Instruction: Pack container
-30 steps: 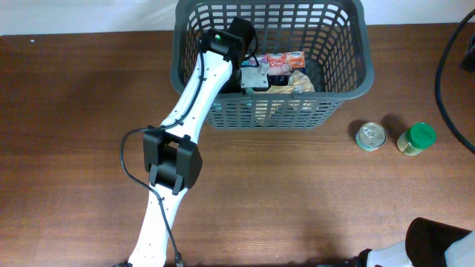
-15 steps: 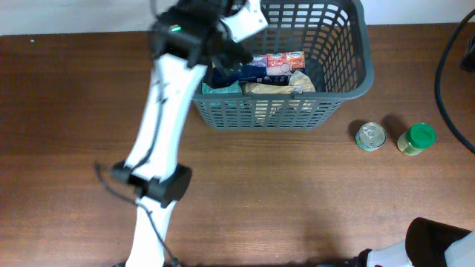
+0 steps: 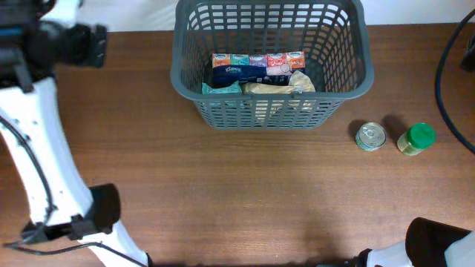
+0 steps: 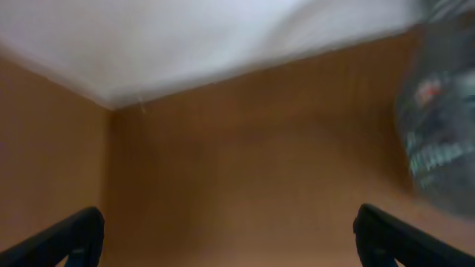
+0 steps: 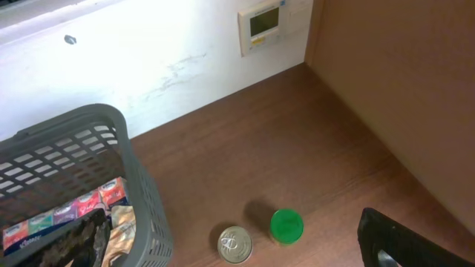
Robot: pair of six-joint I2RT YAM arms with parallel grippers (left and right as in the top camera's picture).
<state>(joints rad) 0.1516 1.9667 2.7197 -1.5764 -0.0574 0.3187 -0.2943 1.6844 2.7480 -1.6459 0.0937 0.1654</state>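
The green-lidded jar needs to go down into the container point(image 3: 269, 116) with its base free, so my right gripper needs to grab it from above, around its lid end point(image 3: 421, 136).
The container point(image 3: 269, 116), a dark grey slotted basket, stands at the back middle of the table. In it lie a row of coloured packets point(image 3: 256, 64), a teal packet point(image 3: 220, 88) and a beige bag point(image 3: 278, 88). My left arm point(image 3: 37, 141) reaches up the far left side, away from the container. The left gripper point(image 4: 230, 241) is open over bare wood, nothing between its dark fingertips point(image 4: 74, 236); the container is a blur point(image 4: 438, 133) at the right edge. My right gripper point(image 5: 234, 248) hangs high and open, one finger point(image 5: 401, 241) at the lower right.
A round tin can point(image 3: 370, 136) and a green-lidded jar point(image 3: 416, 139) stand side by side right of the basket; the right wrist view shows the can point(image 5: 234, 244), the jar point(image 5: 286, 226) and the basket wall point(image 5: 145, 200). A black cable point(image 3: 445, 81) runs along the right edge.
My left arm has lifted out of the basket and swung to the far left, uncovering the packets inside. The right arm has not moved.
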